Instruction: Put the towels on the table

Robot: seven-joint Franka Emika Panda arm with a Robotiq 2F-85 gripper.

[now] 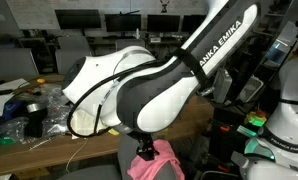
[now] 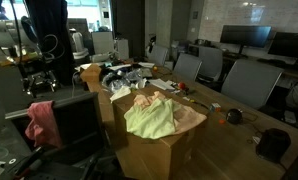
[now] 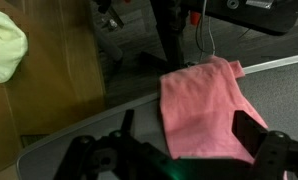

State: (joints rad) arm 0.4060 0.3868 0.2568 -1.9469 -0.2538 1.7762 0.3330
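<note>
My fingers are above the towel and would miss it if they closed now. My gripper needs to move lower before it closes on the pink towel (image 1: 157, 160) (image 3: 201, 105).
A pink towel (image 3: 201, 105) hangs over the grey back of a chair (image 3: 79, 135). It also shows in both exterior views (image 1: 159, 163) (image 2: 41, 122). My gripper (image 3: 187, 135) is open just above it, with one finger on each side of the cloth and nothing held. In an exterior view the gripper (image 1: 144, 150) sits right over the pink towel. A light green towel (image 2: 149, 118) lies on top of a cardboard box (image 2: 154, 150). Its edge shows in the wrist view (image 3: 4, 45).
A long wooden table (image 2: 214, 105) behind the box carries cluttered items (image 2: 129, 75) and small dark objects (image 2: 232, 116). Office chairs (image 2: 244, 80) stand around it. The box wall (image 3: 49, 75) is close beside the chair. A second cluttered tabletop (image 1: 24, 110) is in an exterior view.
</note>
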